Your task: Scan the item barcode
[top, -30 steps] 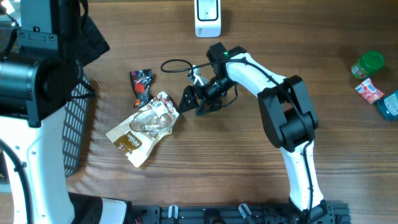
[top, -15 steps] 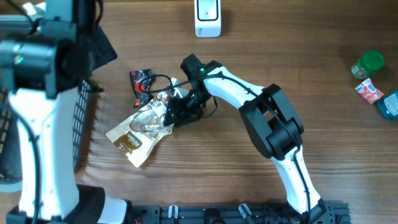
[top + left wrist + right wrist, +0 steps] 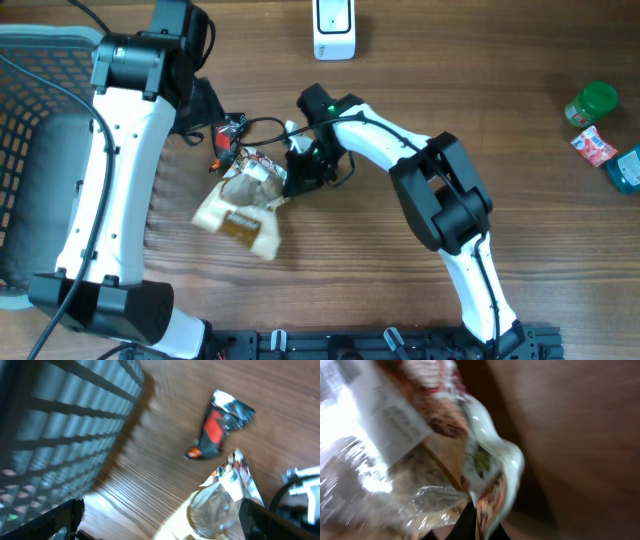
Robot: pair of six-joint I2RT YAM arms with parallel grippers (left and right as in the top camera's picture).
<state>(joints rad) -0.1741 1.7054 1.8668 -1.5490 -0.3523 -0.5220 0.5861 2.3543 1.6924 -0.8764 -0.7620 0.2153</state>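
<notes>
The left gripper grabs the snack bag's free edge next, opposite my right gripper, which leaves the white label uncovered for barcode scanning.
The item, a tan and clear snack bag, lies left of centre on the table, its right edge lifted. My right gripper is shut on that edge. In the right wrist view the bag's crimped edge is pinched between the dark fingertips of the right gripper. Up and to the left of the bag hangs my left gripper, open with nothing in it. Its wrist view shows the left gripper wide apart above the bag. The white barcode scanner stands at the far edge.
A small black and red packet lies just above the bag. The grey mesh basket fills the left side. At the far right are a green-lidded jar, a red packet and a blue item.
My right gripper moved left to the bag, shut on its right edge and raised it. The left arm swung in over the table toward the packets, still open.
</notes>
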